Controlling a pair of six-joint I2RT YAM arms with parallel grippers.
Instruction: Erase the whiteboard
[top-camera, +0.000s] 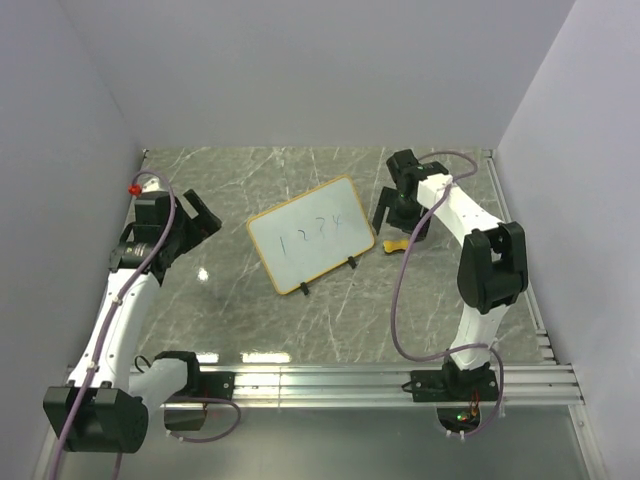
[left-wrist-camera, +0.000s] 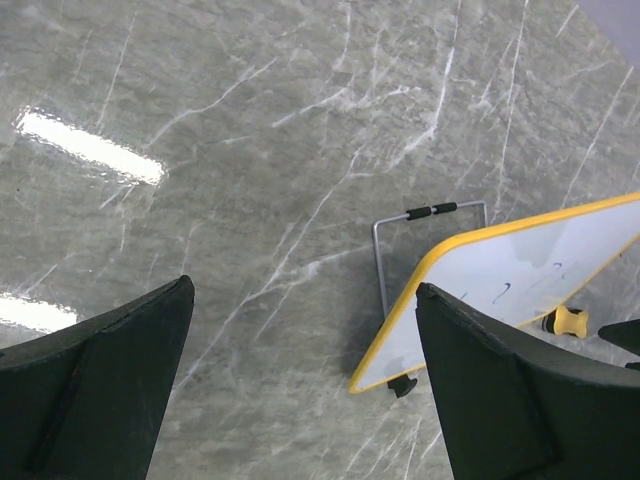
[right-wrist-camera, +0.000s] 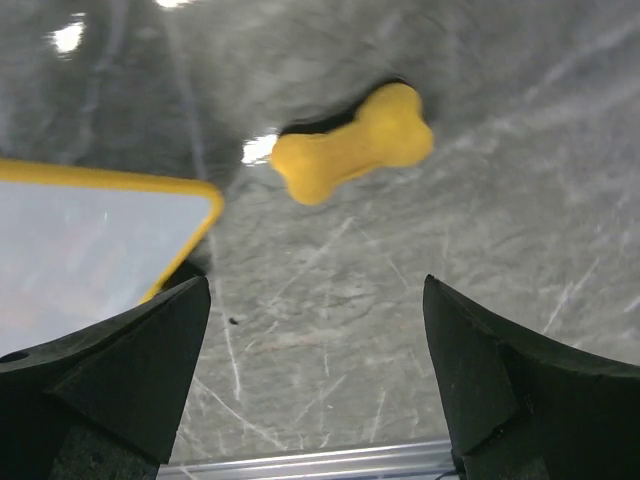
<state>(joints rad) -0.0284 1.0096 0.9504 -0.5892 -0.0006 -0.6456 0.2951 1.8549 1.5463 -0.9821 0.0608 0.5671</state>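
The bone-shaped piece should be reached by my right gripper and grabbed by its narrow yellow middle (top-camera: 396, 246), so its dark bottom stays free to erase the whiteboard (top-camera: 311, 235).
The whiteboard (top-camera: 311, 235) with a yellow-orange frame stands tilted on two black feet mid-table, with dark digits written on it. It also shows in the left wrist view (left-wrist-camera: 520, 280) and the right wrist view (right-wrist-camera: 90, 240). A small yellow bone-shaped piece (top-camera: 394, 246) lies just right of the board; it also shows in the right wrist view (right-wrist-camera: 352, 142). My left gripper (top-camera: 195, 222) is open and empty, left of the board. My right gripper (top-camera: 400, 215) is open and empty, just above and behind the bone-shaped piece, near the board's right corner.
The board's grey wire stand (left-wrist-camera: 425, 235) rests on the marble table (top-camera: 240, 310) behind it. White walls enclose the table on three sides. A metal rail (top-camera: 350, 380) runs along the near edge.
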